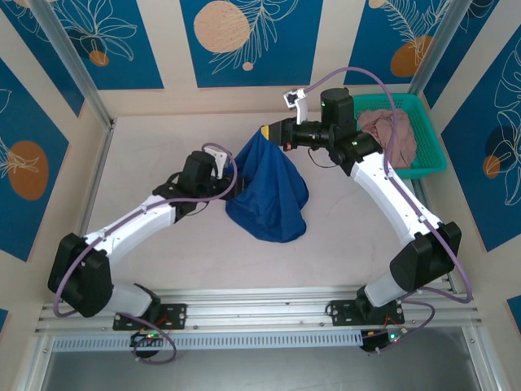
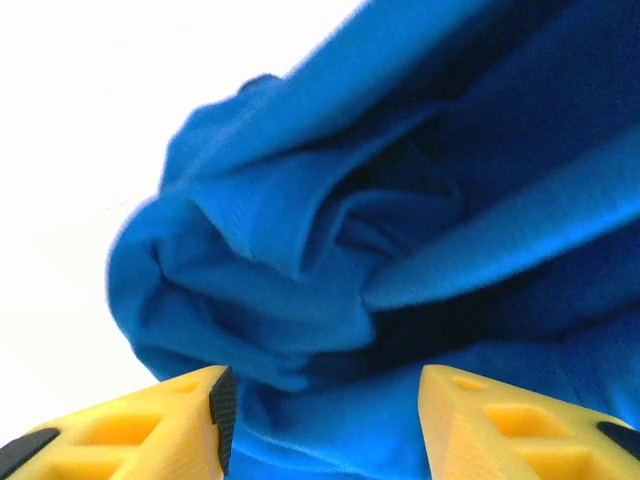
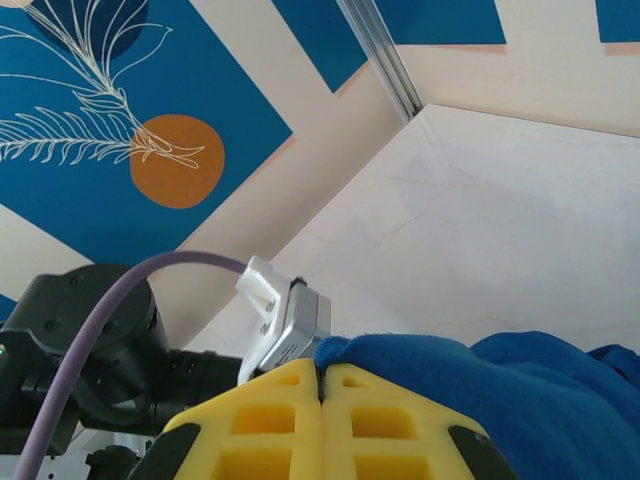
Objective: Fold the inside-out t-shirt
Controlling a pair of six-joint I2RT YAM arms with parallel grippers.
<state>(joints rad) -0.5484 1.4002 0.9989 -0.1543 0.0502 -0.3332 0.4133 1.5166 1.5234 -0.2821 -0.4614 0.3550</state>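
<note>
My left gripper grabs the t-shirt's crumpled side folds next, away from its folded edge in my right gripper, to spread the t-shirt for folding.
The royal-blue t-shirt (image 1: pixel 269 195) hangs in a bunched cone from my right gripper (image 1: pixel 265 132), with its lower part pooled on the table. In the right wrist view the right gripper (image 3: pixel 322 368) is shut on a folded edge of the t-shirt (image 3: pixel 480 390). My left gripper (image 1: pixel 230 181) sits against the shirt's left side, low down. In the left wrist view the left gripper (image 2: pixel 323 385) stands open, its yellow fingers (image 2: pixel 190 410) apart, with crumpled folds of the t-shirt (image 2: pixel 330 250) just beyond and under the gap.
A green basket (image 1: pixel 431 138) at the back right holds a dusty-pink garment (image 1: pixel 389 130). Metal frame posts (image 1: pixel 69 65) stand at the back corners and a rail (image 1: pixel 260 305) runs along the near edge. The left arm's wrist (image 3: pixel 90 340) is close to my right fingers.
</note>
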